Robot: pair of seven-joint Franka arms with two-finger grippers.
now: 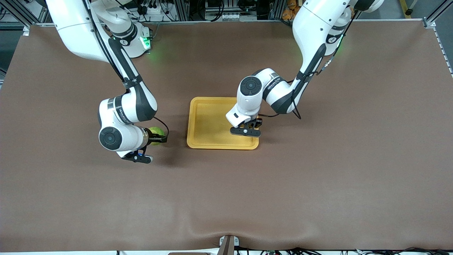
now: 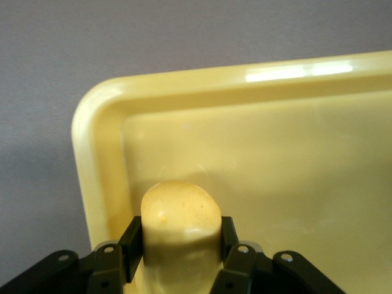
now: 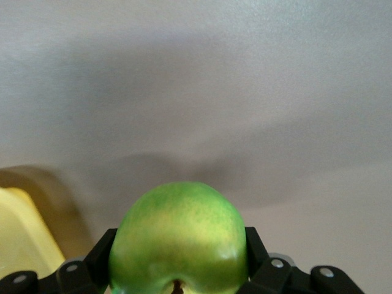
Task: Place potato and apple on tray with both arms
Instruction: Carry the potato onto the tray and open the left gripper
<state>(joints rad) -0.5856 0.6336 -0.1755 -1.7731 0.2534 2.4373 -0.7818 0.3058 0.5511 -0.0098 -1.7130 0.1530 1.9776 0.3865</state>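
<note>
I need to release the potato (image 2: 180,214) from my left gripper now. My left gripper holds it low over the tray's bottom, inside the tray's rim, so the potato would rest in the tray.
The yellow-orange tray (image 1: 208,122) lies at the middle of the brown table. My left gripper (image 1: 247,130) is low over the tray's corner toward the left arm's end and nearer the front camera. It is shut on the potato (image 2: 180,214), a smooth yellow lump between the fingers (image 2: 131,245) over the tray's floor (image 2: 275,153). I cannot tell whether the potato touches the tray. The potato is hidden in the front view. My right gripper (image 1: 158,136) is shut on the green apple (image 1: 155,134), held over bare table beside the tray, toward the right arm's end. The apple (image 3: 179,236) fills the right wrist view's jaws.
The tray's corner (image 3: 21,236) shows at the edge of the right wrist view. The tray's rim (image 2: 233,79) runs across the left wrist view. Brown cloth (image 1: 318,177) covers the table all around.
</note>
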